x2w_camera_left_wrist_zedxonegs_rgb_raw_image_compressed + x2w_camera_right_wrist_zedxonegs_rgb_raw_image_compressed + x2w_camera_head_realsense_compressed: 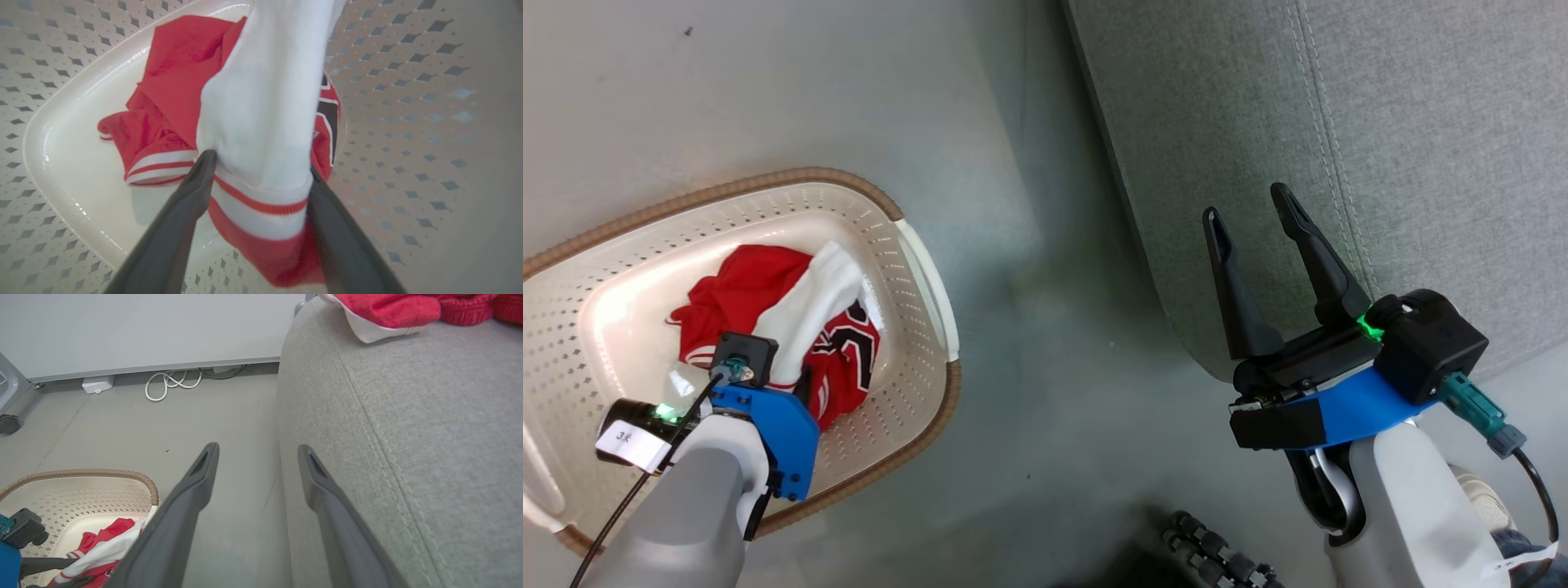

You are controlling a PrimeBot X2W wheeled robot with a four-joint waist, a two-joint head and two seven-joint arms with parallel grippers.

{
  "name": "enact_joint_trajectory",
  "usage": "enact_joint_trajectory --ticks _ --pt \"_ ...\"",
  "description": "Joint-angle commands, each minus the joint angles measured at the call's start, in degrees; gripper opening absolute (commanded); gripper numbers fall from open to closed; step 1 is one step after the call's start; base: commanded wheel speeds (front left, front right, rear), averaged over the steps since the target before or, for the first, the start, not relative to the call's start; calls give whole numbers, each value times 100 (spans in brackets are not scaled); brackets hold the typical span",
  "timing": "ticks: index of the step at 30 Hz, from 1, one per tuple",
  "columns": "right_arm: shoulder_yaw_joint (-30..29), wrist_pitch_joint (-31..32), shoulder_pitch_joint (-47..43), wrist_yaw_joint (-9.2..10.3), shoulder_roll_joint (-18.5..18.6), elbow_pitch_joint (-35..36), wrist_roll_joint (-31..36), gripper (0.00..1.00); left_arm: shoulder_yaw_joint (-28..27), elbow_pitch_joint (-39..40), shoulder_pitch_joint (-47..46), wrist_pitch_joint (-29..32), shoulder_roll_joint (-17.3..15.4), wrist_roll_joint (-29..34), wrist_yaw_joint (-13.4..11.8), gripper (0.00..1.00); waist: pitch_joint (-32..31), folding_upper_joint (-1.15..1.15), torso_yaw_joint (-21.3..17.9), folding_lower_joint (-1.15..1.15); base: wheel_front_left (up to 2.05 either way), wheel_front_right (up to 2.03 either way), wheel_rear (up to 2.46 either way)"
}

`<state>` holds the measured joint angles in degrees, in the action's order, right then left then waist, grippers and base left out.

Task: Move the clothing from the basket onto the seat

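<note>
I need to pick up the red garment next with my left gripper by its red-striped cuff (262, 206), because the white sleeve (261, 102) stands up as a fold above the bunched cloth.
The cream basket (792, 175) stands on the floor at the lower left. Red and white clothing (768, 302) lies bunched on its bottom. My left arm reaches down into it. In the left wrist view my left gripper (261, 163) is open, its fingers straddling a white sleeve (261, 102) with a red-striped cuff; the fabric touches both fingers. My right gripper (1247, 204) hangs open and holds nothing over the rounded edge of the grey seat (1421, 122). The right wrist view shows that gripper (257, 448) between floor and seat (408, 437), with a red garment (392, 308) lying on the cushion's far end.
Bare grey floor (1045, 327) separates basket and seat. White cables (171, 381) and a small white box (97, 384) lie along the wall. A caster wheel (8, 424) stands at the far left. A black roller wheel of my base (1217, 555) and a pale shoe (1486, 494) show at the front.
</note>
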<state>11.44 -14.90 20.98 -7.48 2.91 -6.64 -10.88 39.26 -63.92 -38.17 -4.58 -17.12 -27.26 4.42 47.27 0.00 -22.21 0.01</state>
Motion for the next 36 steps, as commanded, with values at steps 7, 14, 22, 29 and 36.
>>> enact_joint_trajectory --ticks 7,14,22,29,36 --pt "62 -38 98 -3 -4 79 -72 100 83 -337 -240 179 40 109 -419 84 107 0 -150 -1 0 0 0" --pt "28 -38 91 -3 -4 94 15 100 133 -503 -300 194 89 53 -347 0 86 0 -145 -1 0 0 0" --pt "30 -38 94 -3 -4 118 87 100 156 -615 -334 135 144 -40 -182 0 27 0 -85 -1 0 0 0" --pt "16 -39 88 -3 -4 86 127 100 202 -683 -322 10 221 -82 -81 0 -78 0 -2 -1 0 0 0" --pt "7 -38 3 -2 -3 -16 235 100 339 -744 -159 -177 407 -59 44 0 -567 0 225 -1 0 0 0"
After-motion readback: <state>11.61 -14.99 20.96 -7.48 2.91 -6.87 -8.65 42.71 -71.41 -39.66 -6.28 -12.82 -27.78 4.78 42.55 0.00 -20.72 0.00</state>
